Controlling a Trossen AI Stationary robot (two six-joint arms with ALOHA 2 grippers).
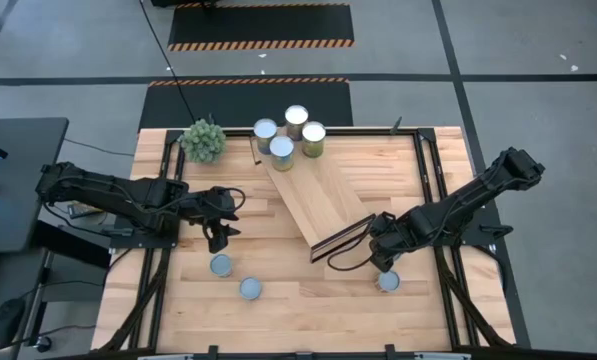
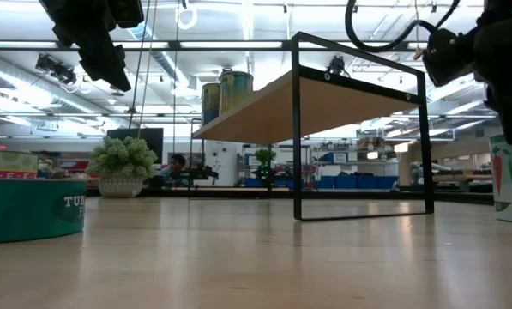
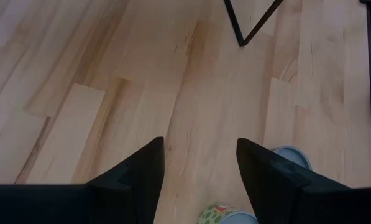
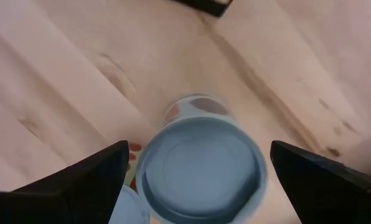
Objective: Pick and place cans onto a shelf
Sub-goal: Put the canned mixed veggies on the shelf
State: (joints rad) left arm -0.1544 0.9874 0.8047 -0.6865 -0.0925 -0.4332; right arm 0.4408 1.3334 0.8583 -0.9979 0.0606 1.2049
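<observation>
The can should stand on the shelf, so my right gripper should next grab its side under the can's rim (image 4: 204,115).
The light-wood shelf (image 1: 318,195) lies slantwise mid-table, raised on a dark frame (image 2: 363,129). Several cans (image 1: 290,135) stand upright on its far end. Two cans (image 1: 221,265) (image 1: 250,289) stand on the table at the near left, and two (image 1: 388,282) at the near right. My left gripper (image 1: 218,235) is open and empty, above the table just beyond the two left cans (image 3: 291,155). My right gripper (image 1: 383,262) is open over one of the right cans (image 4: 201,168). Its fingers stand on either side of the can's grey top without touching it.
A green spiky plant ball (image 1: 204,140) sits at the far left corner, beside the shelf's far end. The shelf's dark-framed near end (image 1: 343,240) stands close to my right gripper. Bare tabletop (image 1: 308,290) lies between the left cans and the right cans.
</observation>
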